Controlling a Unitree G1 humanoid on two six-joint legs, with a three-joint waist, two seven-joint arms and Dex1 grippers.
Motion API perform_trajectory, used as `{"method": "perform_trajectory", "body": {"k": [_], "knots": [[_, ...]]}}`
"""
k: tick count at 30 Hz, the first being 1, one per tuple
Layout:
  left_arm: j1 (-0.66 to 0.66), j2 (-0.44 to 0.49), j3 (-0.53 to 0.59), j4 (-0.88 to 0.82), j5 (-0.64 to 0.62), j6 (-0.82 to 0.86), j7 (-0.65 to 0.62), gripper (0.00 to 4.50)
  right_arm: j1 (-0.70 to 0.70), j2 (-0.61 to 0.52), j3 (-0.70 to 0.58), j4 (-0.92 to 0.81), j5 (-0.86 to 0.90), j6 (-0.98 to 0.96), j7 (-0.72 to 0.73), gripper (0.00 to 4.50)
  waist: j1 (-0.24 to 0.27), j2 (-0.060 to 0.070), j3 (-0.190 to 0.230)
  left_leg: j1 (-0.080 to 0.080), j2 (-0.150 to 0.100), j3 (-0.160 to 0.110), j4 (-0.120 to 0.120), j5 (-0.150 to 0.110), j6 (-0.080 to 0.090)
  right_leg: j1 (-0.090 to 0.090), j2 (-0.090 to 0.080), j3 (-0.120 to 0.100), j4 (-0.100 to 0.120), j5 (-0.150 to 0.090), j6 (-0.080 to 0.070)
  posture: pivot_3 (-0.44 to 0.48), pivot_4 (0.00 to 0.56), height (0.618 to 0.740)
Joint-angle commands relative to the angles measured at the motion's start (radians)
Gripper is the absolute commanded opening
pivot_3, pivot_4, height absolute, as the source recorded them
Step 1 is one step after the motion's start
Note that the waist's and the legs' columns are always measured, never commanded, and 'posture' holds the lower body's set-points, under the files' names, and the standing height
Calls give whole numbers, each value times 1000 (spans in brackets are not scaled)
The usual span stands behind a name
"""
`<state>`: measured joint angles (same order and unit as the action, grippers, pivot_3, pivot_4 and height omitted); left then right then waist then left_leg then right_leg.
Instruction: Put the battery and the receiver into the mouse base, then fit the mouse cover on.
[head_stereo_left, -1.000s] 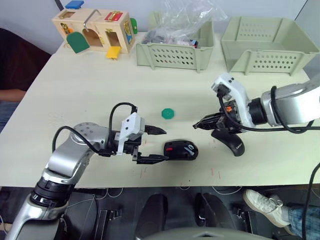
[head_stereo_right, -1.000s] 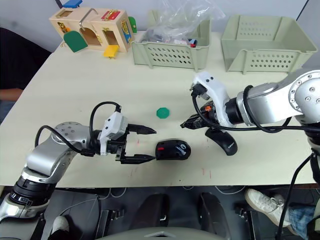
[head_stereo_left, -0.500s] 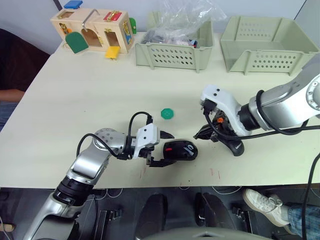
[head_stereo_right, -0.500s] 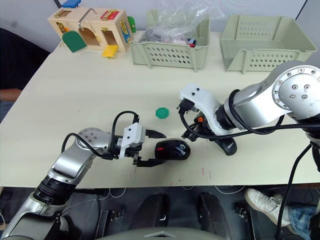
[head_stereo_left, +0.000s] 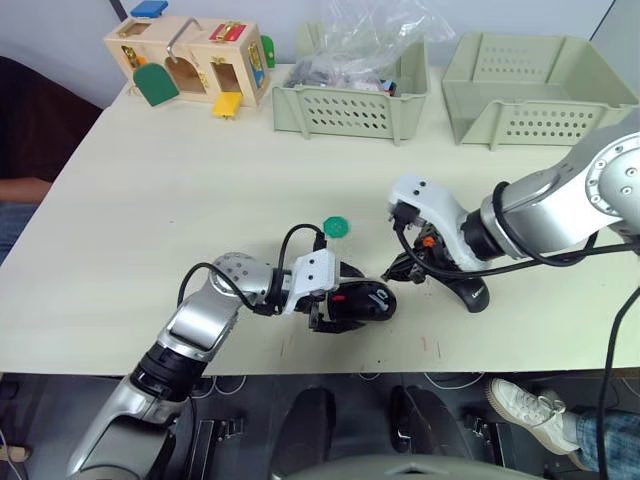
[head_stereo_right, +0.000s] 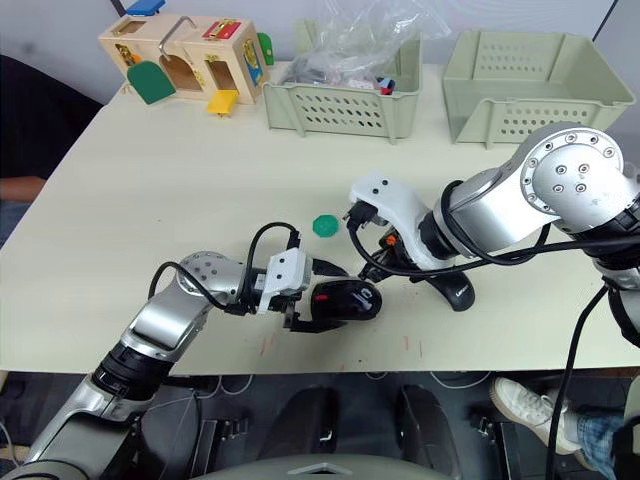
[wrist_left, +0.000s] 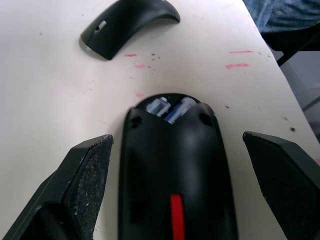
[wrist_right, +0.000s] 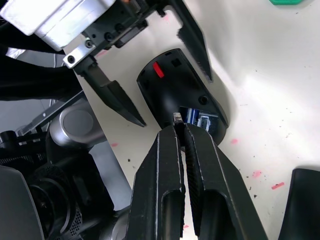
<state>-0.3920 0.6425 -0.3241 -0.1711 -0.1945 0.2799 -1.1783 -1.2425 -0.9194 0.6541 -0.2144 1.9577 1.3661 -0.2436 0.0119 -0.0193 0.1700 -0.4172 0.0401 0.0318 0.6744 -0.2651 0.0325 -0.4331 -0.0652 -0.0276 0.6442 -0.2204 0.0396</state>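
The black mouse base's open compartment has to stay free to take the receiver, so the left gripper needs to grab the mouse base by its long side edges next.
The mouse base lies near the table's front edge, black with a red patch and an open rear compartment. The battery, white and blue, lies in that compartment. My left gripper is open, one finger on each side of the base, as the left wrist view shows. My right gripper is shut on a tiny silvery piece, the receiver, right over the compartment. The mouse cover rests on the table just right of the right gripper.
A flat green disc lies just behind the base. Two pale green bins stand at the back, the left one holding a plastic bag. A wooden toy box is at the back left.
My left gripper has slid right until its open fingers straddle the mouse base. My right gripper has moved left from above the cover to the base's rear end.
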Motion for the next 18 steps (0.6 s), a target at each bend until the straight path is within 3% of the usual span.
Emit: {"method": "perform_trajectory", "body": {"k": [1, 18], "knots": [[-17, 0, -6, 8, 13, -10, -5, 4419, -18, 1, -11, 0, 15, -6, -2, 0, 0, 0, 0, 0, 0, 0, 0, 0, 0, 0, 0, 0, 0, 0, 0, 0, 150, 740], [-21, -13, -31, -13, 32, 6, -7, 4419, 6, -2, -14, -8, 15, -16, -18, 0, 0, 0, 0, 0, 0, 0, 0, 0, 0, 0, 0, 0, 1, 0, 0, 0, 150, 740]]}}
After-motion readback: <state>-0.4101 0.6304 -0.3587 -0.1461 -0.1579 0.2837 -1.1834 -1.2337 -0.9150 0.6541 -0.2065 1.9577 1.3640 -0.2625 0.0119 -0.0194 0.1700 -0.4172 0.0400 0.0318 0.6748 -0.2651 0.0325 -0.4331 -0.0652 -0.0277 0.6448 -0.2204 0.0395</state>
